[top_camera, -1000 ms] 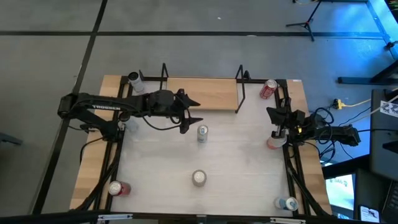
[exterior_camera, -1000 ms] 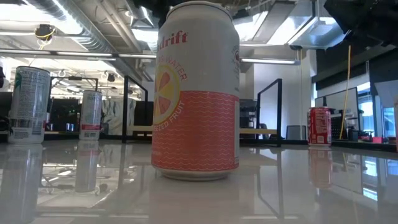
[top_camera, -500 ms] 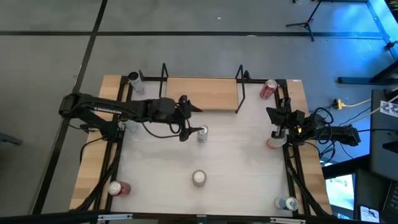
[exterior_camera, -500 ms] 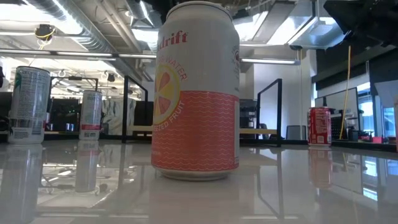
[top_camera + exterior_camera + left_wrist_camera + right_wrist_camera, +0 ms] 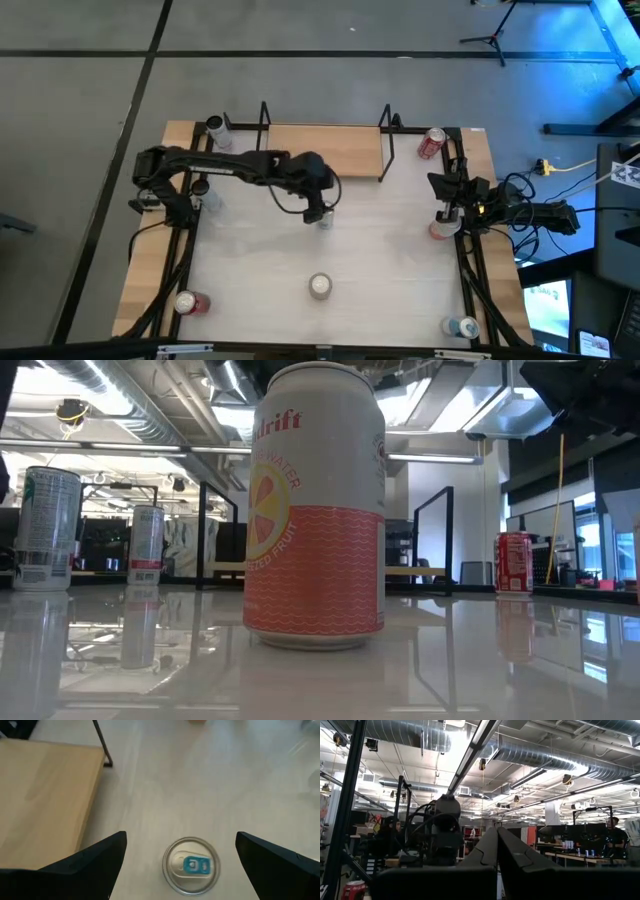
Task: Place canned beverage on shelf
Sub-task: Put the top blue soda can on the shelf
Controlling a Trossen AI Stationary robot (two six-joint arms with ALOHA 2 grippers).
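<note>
The silver can has to go on the shelf [image 5: 325, 150], so my left gripper next needs to lift it by the can's side just below its top rim [image 5: 326, 221].
A silver can with a blue tab [image 5: 191, 866] stands upright on the white tabletop, just in front of the shelf's near edge. The shelf [image 5: 325, 150], a light-wood board in a black frame, sits at the table's far middle, and its board [image 5: 45, 795] also shows in the left wrist view. My left gripper [image 5: 318, 207] hovers over this can, tipped downward. It [image 5: 181, 839] is open wide, one finger to each side of the can top, and touches nothing. My right gripper [image 5: 496, 851] is shut and raised at the table's right edge [image 5: 452, 192].
More cans stand about: an orange-and-white one [image 5: 315, 510] at the near middle [image 5: 320, 286], a red one [image 5: 432, 142] far right, one [image 5: 215, 128] far left, a red one [image 5: 190, 302] near left, and a blue one [image 5: 462, 327] near right. The shelf's black end loops [image 5: 385, 125] stand upright.
My left gripper has come down a little toward the blue-tabbed can, and has tipped downward. The can has stayed where it was.
</note>
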